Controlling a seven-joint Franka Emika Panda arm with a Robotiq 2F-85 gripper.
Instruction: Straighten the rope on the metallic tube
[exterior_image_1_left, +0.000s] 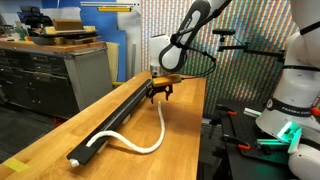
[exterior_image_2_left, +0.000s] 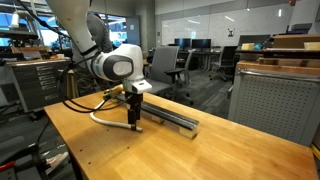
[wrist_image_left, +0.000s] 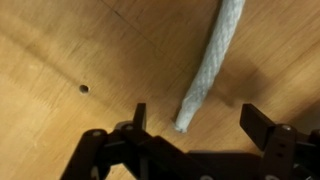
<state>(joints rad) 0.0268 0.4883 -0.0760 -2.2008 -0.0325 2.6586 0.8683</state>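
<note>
The rope's loose end lies between my open fingers, low over the table, so my gripper should close. Closing now would hold the rope's loose end (exterior_image_1_left: 160, 104) (wrist_image_left: 186, 115).
The metallic tube (exterior_image_1_left: 120, 112) is a long dark bar lying along the wooden table; it also shows in an exterior view (exterior_image_2_left: 170, 119). The white rope (exterior_image_1_left: 150, 140) runs from the tube's near end in a curve across the table up to the gripper. In the wrist view the rope's free end (wrist_image_left: 205, 75) lies on the wood between my two fingers. My gripper (wrist_image_left: 195, 120) is open around that end, low over the table; it shows in both exterior views (exterior_image_1_left: 160, 93) (exterior_image_2_left: 135, 124). The tube is out of the wrist view.
The wooden table (exterior_image_1_left: 180, 150) has a small dark hole (wrist_image_left: 84, 89) in its top. Grey cabinets (exterior_image_1_left: 50, 75) stand beside it. A white robot base with a green light (exterior_image_1_left: 290, 125) stands nearby. Office chairs (exterior_image_2_left: 170, 65) stand behind.
</note>
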